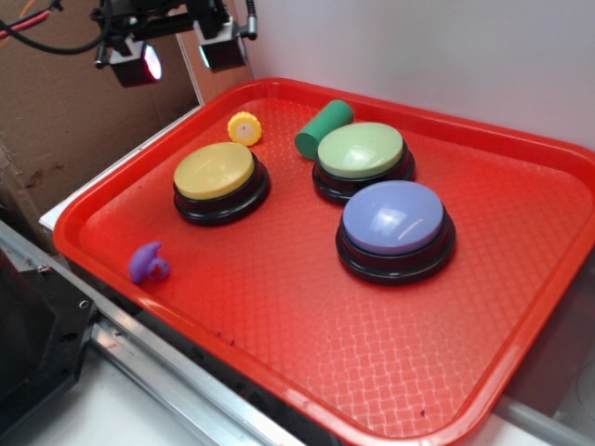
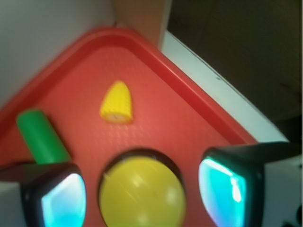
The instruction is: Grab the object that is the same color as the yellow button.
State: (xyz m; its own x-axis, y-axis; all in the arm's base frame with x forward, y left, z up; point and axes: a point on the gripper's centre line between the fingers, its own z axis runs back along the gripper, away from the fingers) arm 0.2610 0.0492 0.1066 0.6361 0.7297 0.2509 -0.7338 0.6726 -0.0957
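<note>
Next, the gripper grabs the small yellow object by the facing sides of its wide end [image 1: 244, 129], since the object narrows to a rounded tip.
The small yellow object [image 1: 244, 128] lies near the far left corner of the red tray [image 1: 279, 307]; in the wrist view it [image 2: 117, 103] looks like a short ribbed cone lying on its side. The yellow button [image 1: 215, 174] [image 2: 142, 193] stands on its black base just in front of it. My gripper [image 1: 179, 53] hangs high above the tray's far left corner, open, with nothing between its fingers. In the wrist view the gripper [image 2: 142, 201] frames the yellow button from above, and the object lies farther ahead.
A green cylinder [image 1: 323, 128] [image 2: 42, 137] lies beside a green-topped button [image 1: 362, 158]. A larger lavender-topped button [image 1: 396, 228] stands mid-tray. A small purple toy [image 1: 149, 264] sits near the tray's left rim. A brown cardboard wall [image 1: 56, 111] stands behind on the left.
</note>
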